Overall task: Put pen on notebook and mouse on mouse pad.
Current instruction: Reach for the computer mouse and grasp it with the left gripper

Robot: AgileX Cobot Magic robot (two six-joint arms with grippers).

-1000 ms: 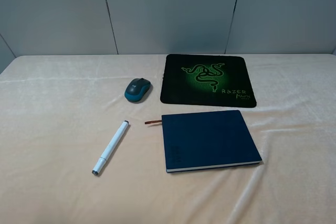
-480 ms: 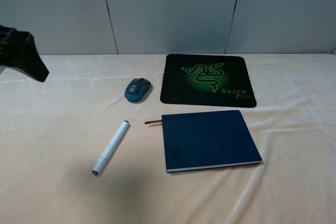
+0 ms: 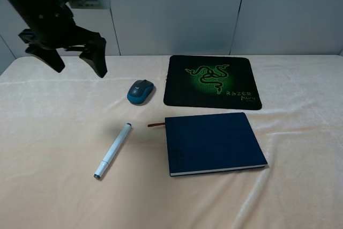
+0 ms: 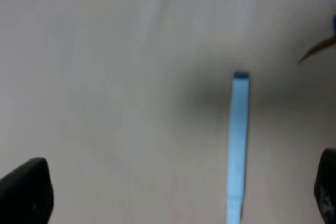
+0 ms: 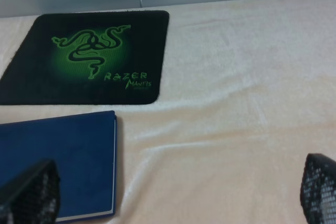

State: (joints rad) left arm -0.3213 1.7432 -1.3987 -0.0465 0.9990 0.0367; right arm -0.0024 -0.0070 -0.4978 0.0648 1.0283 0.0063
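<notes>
The teal mouse [image 3: 140, 91] needs to go on the mouse pad [image 3: 211, 82], so my left gripper should grab it by its side edges next.
The white pen [image 3: 113, 150] lies slanted on the cream cloth, left of the navy notebook [image 3: 213, 142]; it also shows in the left wrist view as the pen [image 4: 238, 145]. The teal mouse [image 3: 140, 91] sits just left of the black mouse pad [image 3: 212, 81] with the green logo. My left gripper [image 3: 77, 63] hangs open high over the table's back left, well above and behind the pen, its fingers [image 4: 26, 192] spread wide. My right gripper's fingers [image 5: 29, 195] stand wide apart, open, away from the notebook [image 5: 58, 163] and the mouse pad [image 5: 86, 56], out of the fixed camera's view.
A reddish ribbon bookmark [image 3: 156, 125] sticks out from the notebook's left side. The cream cloth [image 3: 300, 132] covers the whole table, with grey wall panels [image 3: 177, 9] behind.
The left arm has come in from the upper left and moved right over the table. The pen, mouse, notebook and pad have not moved.
</notes>
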